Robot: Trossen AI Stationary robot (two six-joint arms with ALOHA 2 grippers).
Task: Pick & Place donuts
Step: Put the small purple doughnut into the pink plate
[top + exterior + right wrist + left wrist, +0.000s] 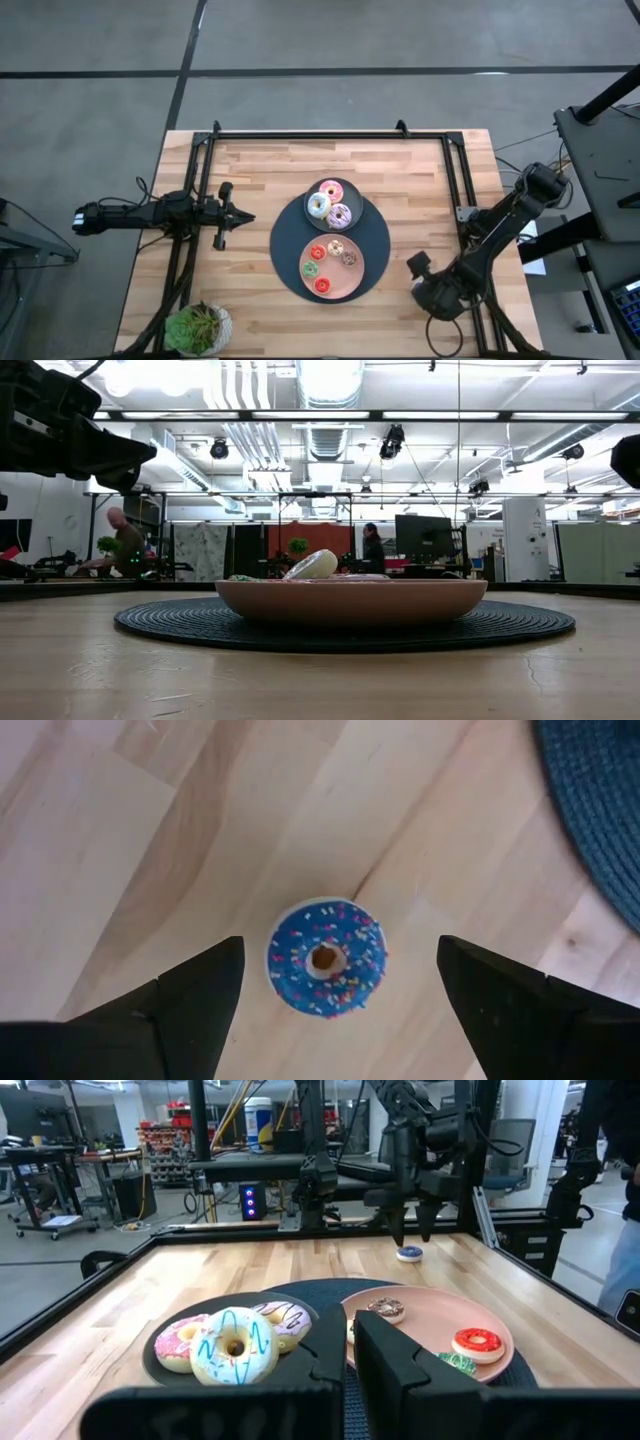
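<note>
The blue donut should go on the pink plate, so my right gripper should next grab it by its outer rim (pixel 378 956).
A small blue sprinkled donut (pixel 325 958) lies flat on the bare wood, right of the mat. My right gripper (pixel 340 958) hangs above it pointing down, open, with one finger on either side and touching nothing; the left wrist view shows the gripper (pixel 411 1230) clear above the donut (pixel 408 1253). The pink (pixel 330 190), white (pixel 318 206) and lilac (pixel 339 215) donuts sit on a grey plate (pixel 352 192). Several tiny donuts, red (pixel 318 252) and green (pixel 311 269) among them, lie on a pink plate (pixel 352 280). My left gripper (pixel 240 217) waits shut at the table's left.
Both plates rest on a dark round woven mat (pixel 284 245) at the table's middle. A potted plant (pixel 198 327) stands at the near left corner. A black frame (pixel 305 133) runs along the far edge and both sides. Bare wood lies between the mat and each arm.
</note>
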